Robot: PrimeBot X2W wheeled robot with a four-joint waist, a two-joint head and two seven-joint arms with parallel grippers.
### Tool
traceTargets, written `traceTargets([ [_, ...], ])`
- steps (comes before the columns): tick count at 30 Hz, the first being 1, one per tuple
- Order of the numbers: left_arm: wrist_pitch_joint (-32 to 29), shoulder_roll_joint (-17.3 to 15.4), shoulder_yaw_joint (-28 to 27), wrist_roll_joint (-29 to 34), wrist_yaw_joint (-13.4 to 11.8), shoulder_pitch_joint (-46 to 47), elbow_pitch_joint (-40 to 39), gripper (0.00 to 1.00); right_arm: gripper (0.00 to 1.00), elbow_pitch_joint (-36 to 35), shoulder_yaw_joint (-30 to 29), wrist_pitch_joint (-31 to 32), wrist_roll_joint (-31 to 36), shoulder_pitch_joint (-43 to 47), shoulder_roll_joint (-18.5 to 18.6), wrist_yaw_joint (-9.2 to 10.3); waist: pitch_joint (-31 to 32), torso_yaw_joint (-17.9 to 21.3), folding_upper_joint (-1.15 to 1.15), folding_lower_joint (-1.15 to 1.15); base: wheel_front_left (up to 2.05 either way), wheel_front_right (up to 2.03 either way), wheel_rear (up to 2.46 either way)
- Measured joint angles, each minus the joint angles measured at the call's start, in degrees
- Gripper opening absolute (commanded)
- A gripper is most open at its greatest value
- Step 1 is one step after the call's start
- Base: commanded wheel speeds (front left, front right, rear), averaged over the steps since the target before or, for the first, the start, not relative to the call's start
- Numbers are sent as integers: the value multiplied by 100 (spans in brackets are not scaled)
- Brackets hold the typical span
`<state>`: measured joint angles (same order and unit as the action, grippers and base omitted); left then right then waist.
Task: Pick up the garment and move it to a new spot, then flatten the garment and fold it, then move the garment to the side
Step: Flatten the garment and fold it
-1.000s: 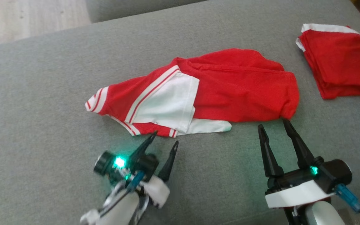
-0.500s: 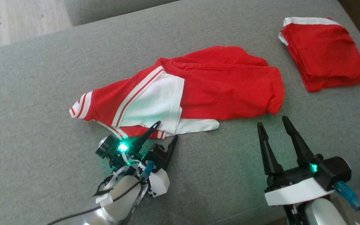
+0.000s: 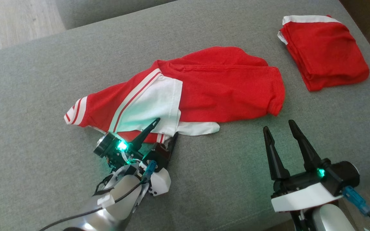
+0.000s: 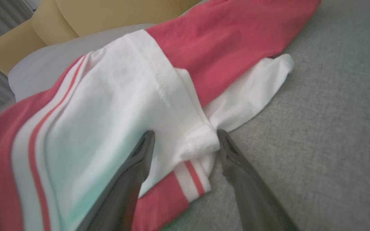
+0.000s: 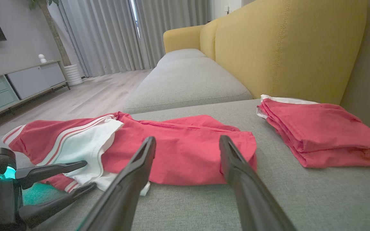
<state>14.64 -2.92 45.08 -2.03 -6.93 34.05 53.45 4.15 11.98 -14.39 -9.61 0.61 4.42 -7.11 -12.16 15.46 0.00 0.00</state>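
I need to grab the garment next with my left gripper by its white sleeve's hem corner [image 3: 170,131], because a fold stands up there while the red body [image 3: 226,92] lies slack.
The garment [image 3: 223,86] is a red jersey with white sleeves and striped trim, lying crumpled in the middle of the grey sofa cushion [image 3: 37,154]. My left gripper [image 3: 166,127] is open at the garment's near edge. One finger lies over the white sleeve and the other beside its hem. In the left wrist view the sleeve hem [image 4: 191,141] sits between the left gripper's [image 4: 185,134] open fingers. My right gripper [image 3: 278,125] is open above the cushion, a short way from the garment's right corner. In the right wrist view the right gripper [image 5: 187,139] points at the garment [image 5: 185,150], with the left gripper [image 5: 88,175] at lower left.
A plain red folded garment with white edge trim [image 3: 323,51] lies at the cushion's far right, also seen as the folded garment [image 5: 323,134]. A yellow sofa backrest [image 5: 284,48] rises behind it. Wooden floor [image 3: 11,19] lies beyond the cushion's far left edge.
The head view has swung, shifting the whole picture left. My left gripper has reached forward until its open fingers straddle the white sleeve's hem. The right gripper stays open.
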Motion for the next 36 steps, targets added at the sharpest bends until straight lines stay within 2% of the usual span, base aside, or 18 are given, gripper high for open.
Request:
traceTargets([
  [11,0,-56,-38,-162,-14,-3,-196,100,100,0,-15,0,1,1,-2,1,13,-48,0,0,0,0,0],
  [28,5,-396,-104,-308,-65,-49,-549,100,100,1,-26,0,2,2,-2,0,-37,-85,0,0,0,0,0],
  [36,5,-364,-43,-355,9,-49,-531,100,100,3,-7,0,1,-1,-2,1,-127,-113,0,0,0,0,0],
])
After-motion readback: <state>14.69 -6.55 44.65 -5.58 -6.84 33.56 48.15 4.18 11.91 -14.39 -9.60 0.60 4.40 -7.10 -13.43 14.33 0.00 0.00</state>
